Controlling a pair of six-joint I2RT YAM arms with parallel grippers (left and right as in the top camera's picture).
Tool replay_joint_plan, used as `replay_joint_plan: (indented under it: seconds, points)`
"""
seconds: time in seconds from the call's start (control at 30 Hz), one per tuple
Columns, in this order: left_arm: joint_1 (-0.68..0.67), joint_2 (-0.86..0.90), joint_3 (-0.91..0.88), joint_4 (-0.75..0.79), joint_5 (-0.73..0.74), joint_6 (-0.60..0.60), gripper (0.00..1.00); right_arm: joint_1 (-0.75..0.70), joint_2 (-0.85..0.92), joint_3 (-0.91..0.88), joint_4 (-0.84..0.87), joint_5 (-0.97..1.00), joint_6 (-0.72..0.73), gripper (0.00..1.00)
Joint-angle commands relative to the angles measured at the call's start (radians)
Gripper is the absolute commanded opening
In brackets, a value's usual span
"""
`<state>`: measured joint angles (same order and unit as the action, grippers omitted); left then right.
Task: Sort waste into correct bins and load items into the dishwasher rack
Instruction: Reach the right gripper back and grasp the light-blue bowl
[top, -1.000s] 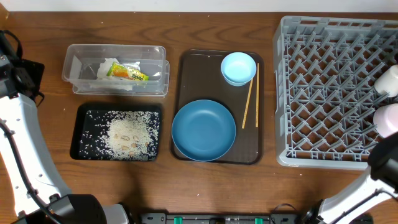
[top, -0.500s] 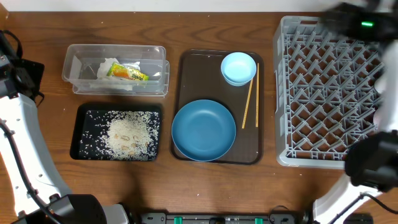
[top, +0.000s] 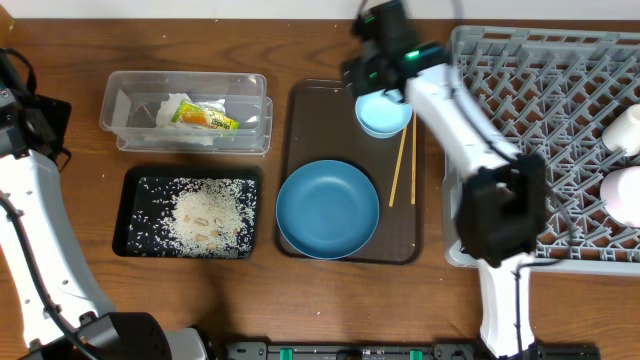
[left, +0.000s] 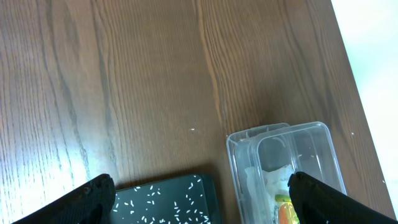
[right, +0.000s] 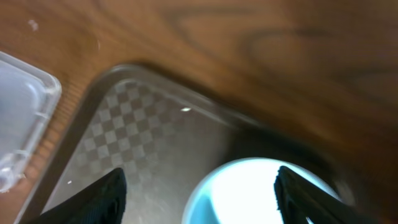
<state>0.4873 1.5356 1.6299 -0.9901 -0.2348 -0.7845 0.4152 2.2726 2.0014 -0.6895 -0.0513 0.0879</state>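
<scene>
My right gripper grabs the light-blue bowl next, and it will hold the bowl by its rim to tip it over into the dishwasher rack.
My right gripper hangs open over the far end of the brown tray, its fingers above the far rim of the light-blue bowl without touching it. Nothing sits between the right gripper's fingers. A large blue plate lies on the tray's front, and wooden chopsticks lie beside it. The grey dishwasher rack holds two white dishes at its right edge. My left gripper is open and empty above the table at the far left.
The clear tub holds a crumpled napkin and a yellow-green wrapper. In front of it the black tray holds white rice. The brown tray lies between the bins and the rack.
The right arm swung from the rack's right side across to the back of the brown tray, above the light-blue bowl, and its jaws opened. The left arm stayed put.
</scene>
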Motion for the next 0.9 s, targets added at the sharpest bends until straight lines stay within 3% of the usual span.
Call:
replay_joint_plan:
  seconds: [0.0, 0.3, 0.5, 0.67, 0.87]
  points:
    - [0.003, 0.002, 0.003, -0.004, -0.005, 0.006, 0.92, 0.039, 0.053, -0.001, 0.013, 0.103, 0.013, 0.73]
    - [0.003, 0.002, 0.003, -0.004, -0.005, 0.006, 0.92, 0.088, 0.123, -0.001, -0.010, 0.283, 0.031, 0.71]
    - [0.003, 0.002, 0.003, -0.004, -0.005, 0.006, 0.92, 0.088, 0.126, -0.001, -0.082, 0.214, 0.035, 0.49]
    - [0.003, 0.002, 0.003, -0.004, -0.005, 0.006, 0.92, 0.094, 0.125, -0.001, -0.170, 0.173, 0.084, 0.45]
    - [0.003, 0.002, 0.003, -0.004, -0.005, 0.006, 0.92, 0.097, 0.122, 0.002, -0.193, 0.166, 0.099, 0.28]
